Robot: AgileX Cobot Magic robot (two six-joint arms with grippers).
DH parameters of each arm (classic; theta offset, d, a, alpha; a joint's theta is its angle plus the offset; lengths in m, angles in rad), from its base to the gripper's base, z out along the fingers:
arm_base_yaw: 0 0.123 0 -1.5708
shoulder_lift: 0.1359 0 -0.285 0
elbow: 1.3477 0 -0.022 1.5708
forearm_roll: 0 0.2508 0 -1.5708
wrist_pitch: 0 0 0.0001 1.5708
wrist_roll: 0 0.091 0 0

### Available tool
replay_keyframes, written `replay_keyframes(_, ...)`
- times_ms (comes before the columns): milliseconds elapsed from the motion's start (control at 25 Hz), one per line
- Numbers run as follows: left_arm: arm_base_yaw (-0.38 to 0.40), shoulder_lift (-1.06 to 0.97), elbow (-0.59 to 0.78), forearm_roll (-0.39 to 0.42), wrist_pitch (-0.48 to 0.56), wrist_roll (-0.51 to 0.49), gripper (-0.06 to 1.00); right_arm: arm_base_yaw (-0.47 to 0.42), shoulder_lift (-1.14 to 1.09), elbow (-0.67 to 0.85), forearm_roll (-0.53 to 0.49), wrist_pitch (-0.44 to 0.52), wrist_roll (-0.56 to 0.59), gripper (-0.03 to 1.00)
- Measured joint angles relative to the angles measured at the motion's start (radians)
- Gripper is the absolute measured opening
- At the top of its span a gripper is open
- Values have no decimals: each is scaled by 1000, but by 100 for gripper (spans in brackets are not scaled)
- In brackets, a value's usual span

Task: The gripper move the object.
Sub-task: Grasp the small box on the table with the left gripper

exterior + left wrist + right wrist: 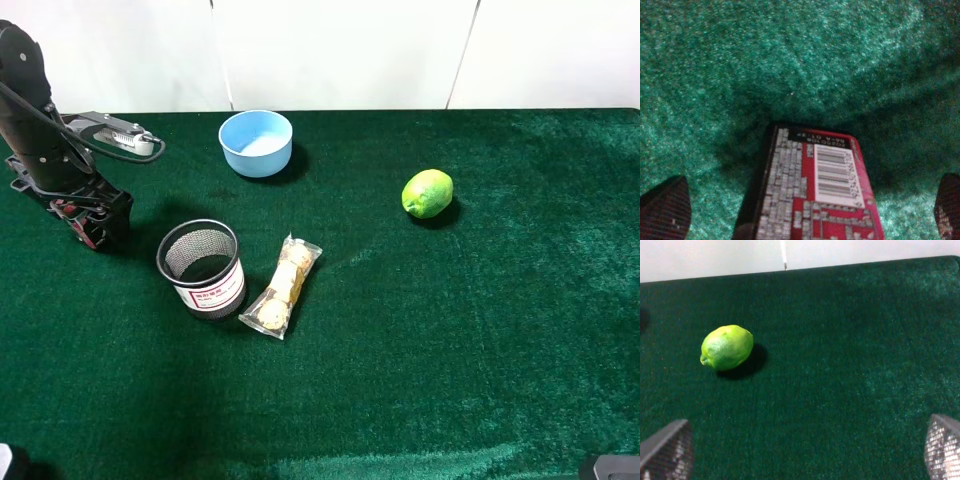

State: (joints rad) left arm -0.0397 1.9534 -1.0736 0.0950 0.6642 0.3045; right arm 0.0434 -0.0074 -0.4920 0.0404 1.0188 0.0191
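My left gripper grabs the black box by its long sides on either side of the barcode label (752, 210) next, to move it beside the blue bowl.
The object, a small black box with a red and white label and barcode (820, 195), lies on the green cloth between my left gripper's two fingers. The left gripper (812, 205) is open, with a gap on each side of the box. In the high view the left gripper (98, 222) is down at the table's far left and hides most of the box; only red bits (68, 212) show. My right gripper (810, 450) is open and empty, its fingertips (667, 447) low in the right wrist view, well back from the lime.
A black mesh cup with white label (202, 268) stands right of the left gripper, with a clear biscuit packet (281, 286) beside it. A blue bowl (256, 142) sits at the back. A lime (427, 193) (726, 347) lies on the right half.
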Motion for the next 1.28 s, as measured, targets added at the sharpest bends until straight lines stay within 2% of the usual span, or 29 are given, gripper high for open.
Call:
replay_keyframes(280,0,0,17,0,-20,2,99,0,0,0,0,0,0,69)
replay_keyframes(440,0,0,17,0,-21,3,93,0,0,0,0,1,0,69)
replay_keyframes(600,0,0,17,0,-23,4,79,0,0,0,0,1,0,69)
replay_keyframes(800,0,0,17,0,-23,6,47,0,0,0,0,1,0,69)
replay_keyframes(1280,0,0,17,0,-23,7,47,0,0,0,0,0,0,69)
